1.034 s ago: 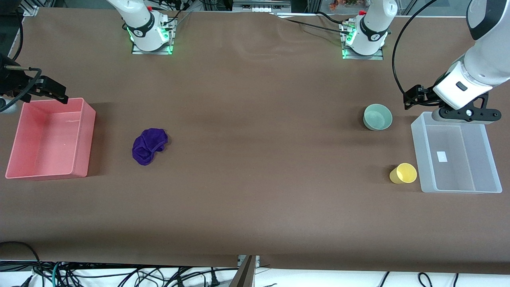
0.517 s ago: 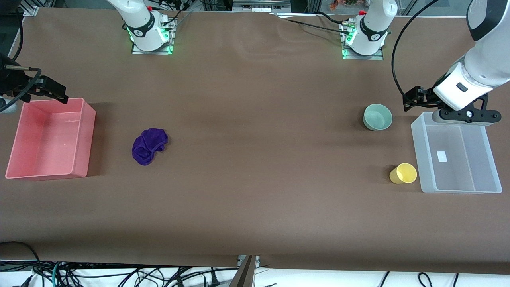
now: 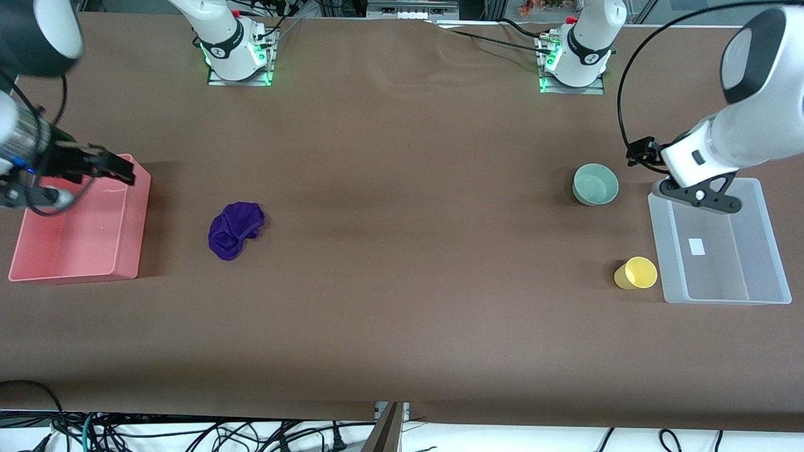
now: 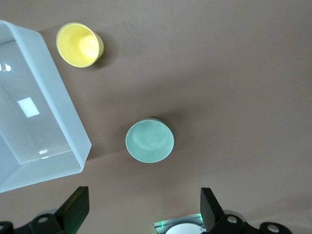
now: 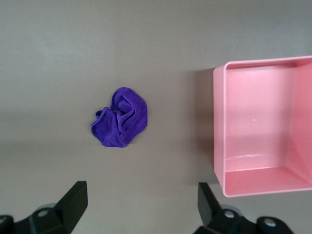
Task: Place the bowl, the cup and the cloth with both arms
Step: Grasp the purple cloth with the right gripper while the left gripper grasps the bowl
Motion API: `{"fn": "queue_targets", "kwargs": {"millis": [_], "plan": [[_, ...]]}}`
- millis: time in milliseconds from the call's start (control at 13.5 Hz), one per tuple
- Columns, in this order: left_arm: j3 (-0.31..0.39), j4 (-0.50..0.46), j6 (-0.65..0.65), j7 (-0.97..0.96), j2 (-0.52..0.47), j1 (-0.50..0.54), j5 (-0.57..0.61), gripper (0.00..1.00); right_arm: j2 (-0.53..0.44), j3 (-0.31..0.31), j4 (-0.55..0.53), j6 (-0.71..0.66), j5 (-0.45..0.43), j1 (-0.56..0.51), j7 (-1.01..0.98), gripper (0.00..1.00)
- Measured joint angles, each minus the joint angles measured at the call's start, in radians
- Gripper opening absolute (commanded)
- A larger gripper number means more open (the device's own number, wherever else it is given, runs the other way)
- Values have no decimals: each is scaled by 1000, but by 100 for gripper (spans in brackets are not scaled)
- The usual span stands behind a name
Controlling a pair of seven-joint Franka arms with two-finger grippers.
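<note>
The purple cloth should be laid in the pink bin, so my right gripper next needs to grab it by its bunched folds.
The mint-green bowl stands upright toward the left arm's end of the table and shows in the left wrist view. The yellow cup lies nearer the front camera, beside the clear bin, and also shows in the left wrist view. The purple cloth lies crumpled beside the pink bin and shows in the right wrist view. My left gripper is open and empty, high over the clear bin's corner by the bowl. My right gripper is open and empty, high over the pink bin.
An empty clear bin stands at the left arm's end of the table. An empty pink bin stands at the right arm's end. The two arm bases stand along the table's farthest edge.
Both arms have swung inward. The left hand has shifted toward the bowl and the right hand toward the cloth. Bowl, cup and cloth have not moved.
</note>
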Motion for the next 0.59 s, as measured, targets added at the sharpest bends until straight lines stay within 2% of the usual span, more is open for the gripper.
{"fn": "queue_targets", "kwargs": {"millis": [369, 591], "plan": [[2, -338, 375, 210, 1, 39, 0, 100, 74, 3, -243, 354, 8, 8, 6, 100], [3, -545, 665, 322, 3, 66, 0, 100, 145, 4, -317, 490, 74, 12, 43, 100]]}}
